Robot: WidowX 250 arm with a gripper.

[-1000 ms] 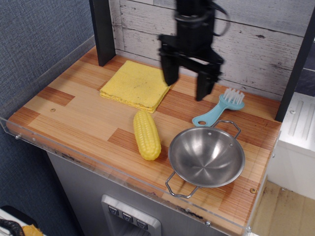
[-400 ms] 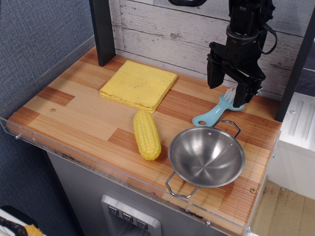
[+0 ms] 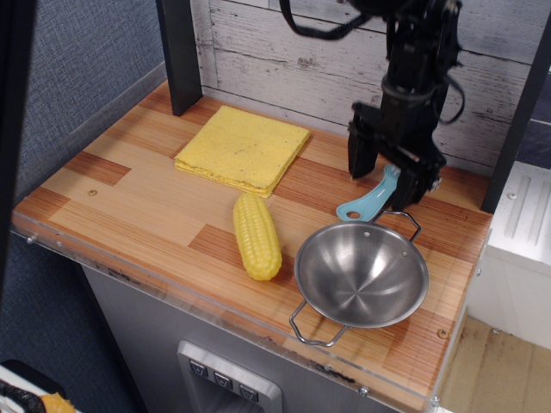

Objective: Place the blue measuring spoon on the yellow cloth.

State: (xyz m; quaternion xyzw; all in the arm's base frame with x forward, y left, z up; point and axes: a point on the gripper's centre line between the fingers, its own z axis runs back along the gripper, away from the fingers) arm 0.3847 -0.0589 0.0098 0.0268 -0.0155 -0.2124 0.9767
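Observation:
Next, my gripper picks up the spoon by its light-blue handle to place it, the blue measuring spoon, on the yellow cloth.
The blue measuring spoon lies on the wooden table at the right, just behind the steel bowl; only its light-blue handle with the round hole shows, its scoop end is hidden behind my gripper. My gripper is low over the measuring spoon, open, with one finger on each side of the handle. The yellow cloth lies flat and folded at the back left of the table, well apart from the gripper.
A yellow corn cob lies at the table's middle front. A steel two-handled bowl stands at the front right, close to the measuring spoon. A black post stands at the back left. A clear rim edges the front.
My gripper moved from above the cloth's right edge to the right, then came down and slightly left over the measuring spoon, now straddling its handle. The measuring spoon, cloth, corn and bowl have not moved.

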